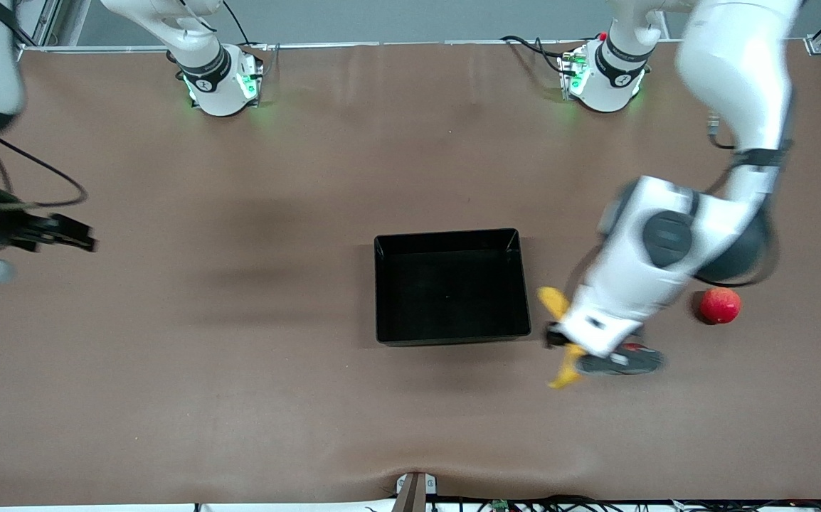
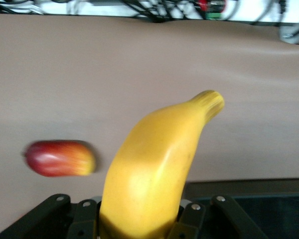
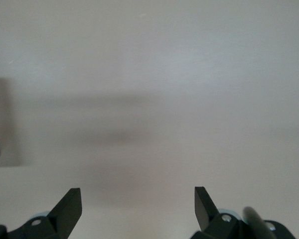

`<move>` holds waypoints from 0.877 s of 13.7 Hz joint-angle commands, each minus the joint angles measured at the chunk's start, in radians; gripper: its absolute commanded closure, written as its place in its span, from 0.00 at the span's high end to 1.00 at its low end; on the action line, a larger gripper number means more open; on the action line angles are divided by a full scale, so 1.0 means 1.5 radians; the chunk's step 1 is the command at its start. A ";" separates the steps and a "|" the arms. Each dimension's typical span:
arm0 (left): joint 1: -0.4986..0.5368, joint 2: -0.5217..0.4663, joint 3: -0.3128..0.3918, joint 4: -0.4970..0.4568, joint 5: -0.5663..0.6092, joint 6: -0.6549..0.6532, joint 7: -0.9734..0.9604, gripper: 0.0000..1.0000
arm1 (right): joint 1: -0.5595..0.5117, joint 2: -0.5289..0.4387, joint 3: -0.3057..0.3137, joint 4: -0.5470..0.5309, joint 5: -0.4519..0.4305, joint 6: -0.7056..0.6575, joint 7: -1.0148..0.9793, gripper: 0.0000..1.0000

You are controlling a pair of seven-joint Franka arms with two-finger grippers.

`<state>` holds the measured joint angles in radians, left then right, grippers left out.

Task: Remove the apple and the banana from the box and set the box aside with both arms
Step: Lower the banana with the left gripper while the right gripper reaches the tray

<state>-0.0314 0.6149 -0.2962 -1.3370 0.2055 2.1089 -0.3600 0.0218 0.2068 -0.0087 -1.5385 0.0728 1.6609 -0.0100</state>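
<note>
I will next grip the rim of the box's short side (image 1: 375, 290) with my right gripper, to move the black box aside with my right arm alone.
My left gripper (image 1: 560, 340) is shut on the middle of the yellow banana (image 1: 555, 302) and holds it above the table beside the black box (image 1: 382, 284), on the side toward the left arm's end. In the left wrist view the banana (image 2: 154, 164) rises from between the jaws of the left gripper (image 2: 139, 221), with a corner of the box (image 2: 269, 199) beside it. A blurred red fruit streaked with yellow, the mango (image 2: 60, 158), lies on the table. My right gripper (image 1: 72, 235) hangs open over bare table at the right arm's end, with nothing between its fingers (image 3: 70, 206).
A round red fruit (image 1: 720, 306) lies on the table toward the left arm's end, beside the left arm's wrist; I cannot tell whether it is the fruit seen in the left wrist view. Cables run along the table's front edge (image 1: 417, 491).
</note>
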 commanded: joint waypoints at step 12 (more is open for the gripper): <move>0.240 0.165 -0.001 -0.015 -0.029 0.103 0.334 0.00 | 0.317 0.260 -0.002 0.023 0.120 0.402 0.286 1.00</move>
<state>0.3262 0.8120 -0.2940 -1.3721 0.1811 2.2317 0.1198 0.4602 0.5570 -0.0014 -1.5453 0.2042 2.2538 0.3768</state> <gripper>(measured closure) 1.000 0.000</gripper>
